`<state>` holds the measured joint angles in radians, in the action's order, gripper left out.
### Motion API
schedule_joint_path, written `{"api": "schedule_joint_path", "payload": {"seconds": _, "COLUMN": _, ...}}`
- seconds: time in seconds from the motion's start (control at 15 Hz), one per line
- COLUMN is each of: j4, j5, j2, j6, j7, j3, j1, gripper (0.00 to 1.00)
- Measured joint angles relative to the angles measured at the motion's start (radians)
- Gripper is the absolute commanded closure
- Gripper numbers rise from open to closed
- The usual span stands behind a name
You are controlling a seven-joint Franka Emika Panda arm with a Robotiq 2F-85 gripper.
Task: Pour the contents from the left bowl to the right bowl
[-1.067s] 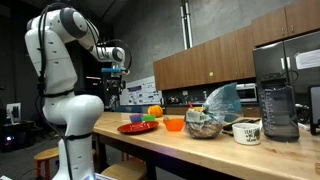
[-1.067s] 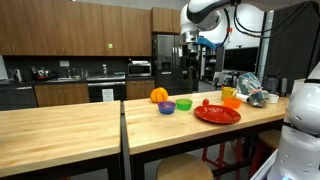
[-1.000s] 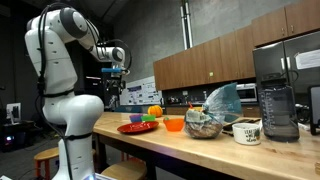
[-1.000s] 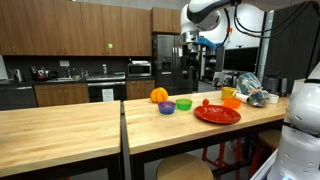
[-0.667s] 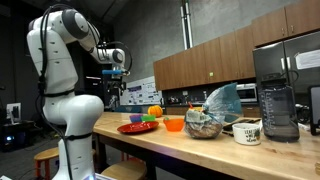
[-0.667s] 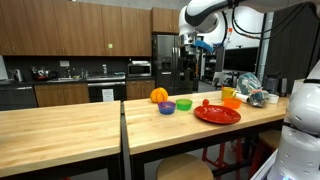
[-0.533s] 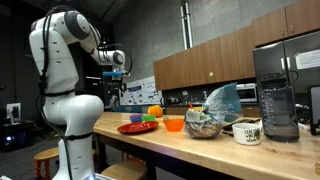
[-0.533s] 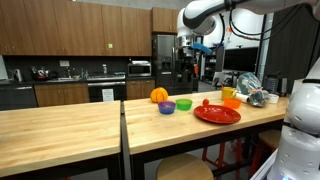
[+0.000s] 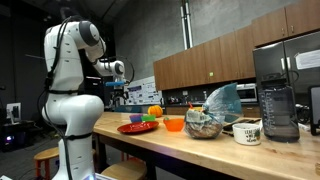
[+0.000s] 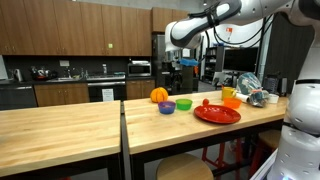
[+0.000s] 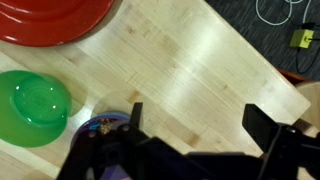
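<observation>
My gripper grabs the purple bowl by its rim on the side away from the green bowl next, so the purple bowl's facing rim stays free to pour.
The small purple-blue bowl stands on the wooden table next to a green bowl; it also shows in an exterior view. In the wrist view only part of it shows, with some of its contents, beside my left finger, with the green bowl further left. The orange bowl stands further along the table. My gripper is open and empty. It hangs well above the table, over the purple bowl's area, in both exterior views.
A red plate lies between the bowls; its edge shows in the wrist view. An orange fruit sits behind the purple bowl. A clear plastic bag, a mug and a blender stand beyond the orange bowl.
The arm has swung, and the gripper has moved down and sideways toward the purple bowl's end of the table. The bowls have not moved.
</observation>
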<state>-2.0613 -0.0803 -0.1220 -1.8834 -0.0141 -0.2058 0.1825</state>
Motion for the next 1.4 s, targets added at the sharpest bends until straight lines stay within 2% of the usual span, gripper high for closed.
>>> {"api": "schedule_joint_path", "payload": {"seconds": 0.4, "j4": 0.057, "j5": 0.097, "j2": 0.164, "j6": -0.134, "j7": 0.0, "j3": -0.028, "j1": 0.021, "gripper": 0.0}}
{"api": "schedule_joint_path", "payload": {"seconds": 0.87, "j4": 0.136, "j5": 0.171, "j2": 0.319, "j6": -0.19, "j7": 0.0, "j3": -0.023, "j1": 0.03, "gripper": 0.0}}
{"api": "schedule_joint_path", "payload": {"seconds": 0.93, "j4": 0.144, "j5": 0.182, "j2": 0.334, "j6": -0.194, "j7": 0.0, "j3": -0.019, "j1": 0.03, "gripper": 0.05}}
{"api": "schedule_joint_path", "payload": {"seconds": 1.0, "j4": 0.151, "j5": 0.192, "j2": 0.347, "j6": -0.197, "j7": 0.0, "j3": -0.015, "j1": 0.03, "gripper": 0.26}}
{"api": "schedule_joint_path", "payload": {"seconds": 1.2, "j4": 0.167, "j5": 0.207, "j2": 0.372, "j6": -0.2, "j7": -0.001, "j3": -0.003, "j1": 0.029, "gripper": 0.34}}
{"api": "schedule_joint_path", "payload": {"seconds": 1.4, "j4": 0.176, "j5": 0.209, "j2": 0.382, "j6": -0.2, "j7": -0.001, "j3": 0.004, "j1": 0.029, "gripper": 0.57}}
